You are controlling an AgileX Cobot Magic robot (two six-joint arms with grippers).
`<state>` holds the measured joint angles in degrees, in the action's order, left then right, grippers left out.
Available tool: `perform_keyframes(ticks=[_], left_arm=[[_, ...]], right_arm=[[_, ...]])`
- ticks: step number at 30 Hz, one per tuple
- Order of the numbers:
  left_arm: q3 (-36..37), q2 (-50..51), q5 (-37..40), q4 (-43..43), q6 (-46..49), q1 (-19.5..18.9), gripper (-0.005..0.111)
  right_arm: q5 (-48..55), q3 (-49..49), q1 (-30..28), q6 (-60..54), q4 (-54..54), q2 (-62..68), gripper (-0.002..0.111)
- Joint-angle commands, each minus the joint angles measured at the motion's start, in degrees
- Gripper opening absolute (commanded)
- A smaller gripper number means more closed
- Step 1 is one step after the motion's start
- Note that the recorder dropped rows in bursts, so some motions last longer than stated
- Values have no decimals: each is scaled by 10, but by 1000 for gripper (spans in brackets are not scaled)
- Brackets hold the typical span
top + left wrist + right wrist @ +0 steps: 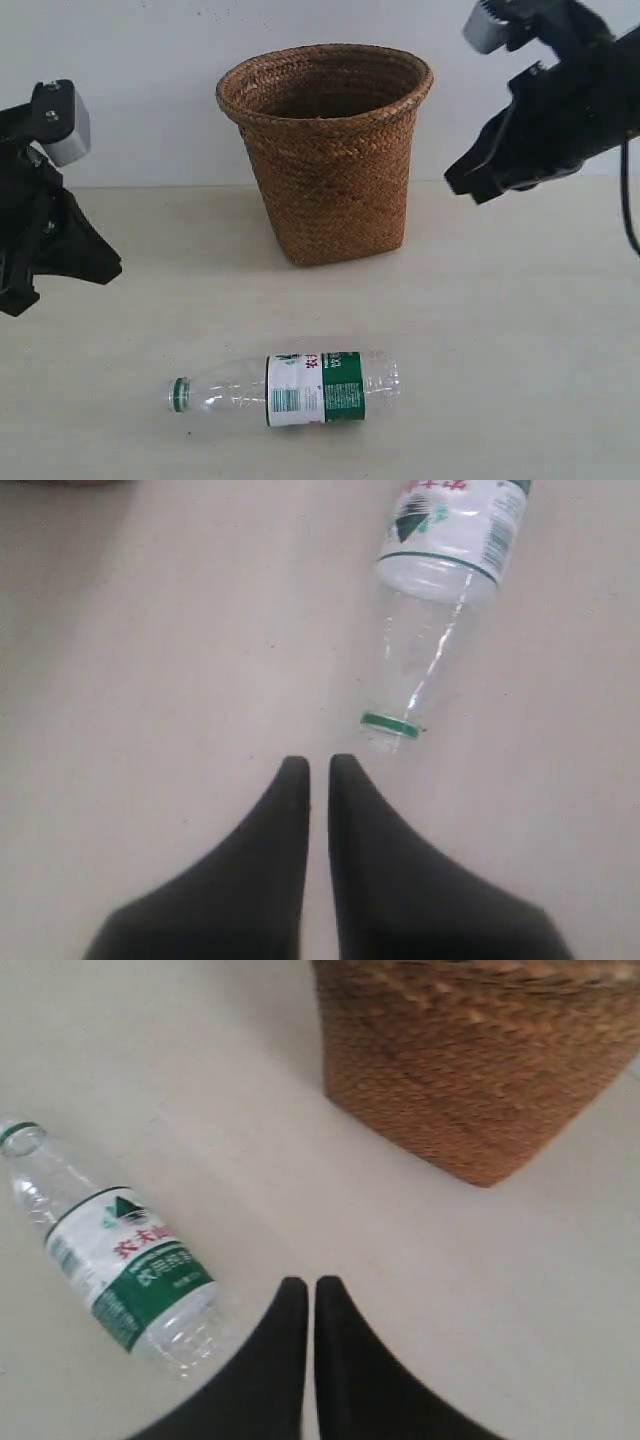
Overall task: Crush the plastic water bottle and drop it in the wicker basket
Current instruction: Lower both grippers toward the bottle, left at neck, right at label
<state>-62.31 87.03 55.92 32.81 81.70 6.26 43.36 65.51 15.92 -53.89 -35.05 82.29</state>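
The bottle gets wide at its labelled body (315, 388), so I will next use my left gripper to grab it by the narrow neck (194, 393) beside the green ring.
The plastic water bottle (295, 388) lies on its side near the table's front, green cap to the left, uncrushed; it also shows as the bottle (440, 590) and the bottle (115, 1255) in the wrist views. The wicker basket (328, 150) stands upright behind it, its wall (470, 1060) in the right wrist view. My left gripper (50, 270) hovers at the left, shut and empty, fingertips (318, 765) short of the cap. My right gripper (478, 180) hangs high at the right of the basket, shut and empty (311, 1285).
The beige table (520, 330) stretches around bottle and basket. A pale wall (130, 50) rises behind. A black cable (628, 200) hangs at the right edge.
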Motion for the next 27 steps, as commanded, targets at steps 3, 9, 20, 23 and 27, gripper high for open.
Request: perform_keyframes(ticks=[3,9,20,23,27], left_arm=[[4,42,19,-9,29,75,12],[57,70,-81,-35,27,106,68],[80,98,-109,-68,27,143,68],[80,124,-130,-60,27,144,68],[80,151,-147,-52,31,144,68]], right_arm=[[12,4,84,-6,-5,66,0],[5,4,141,-4,-4,112,0],[4,4,160,2,-7,157,0],[4,4,160,5,-7,163,0],[4,4,160,7,-7,163,0]])
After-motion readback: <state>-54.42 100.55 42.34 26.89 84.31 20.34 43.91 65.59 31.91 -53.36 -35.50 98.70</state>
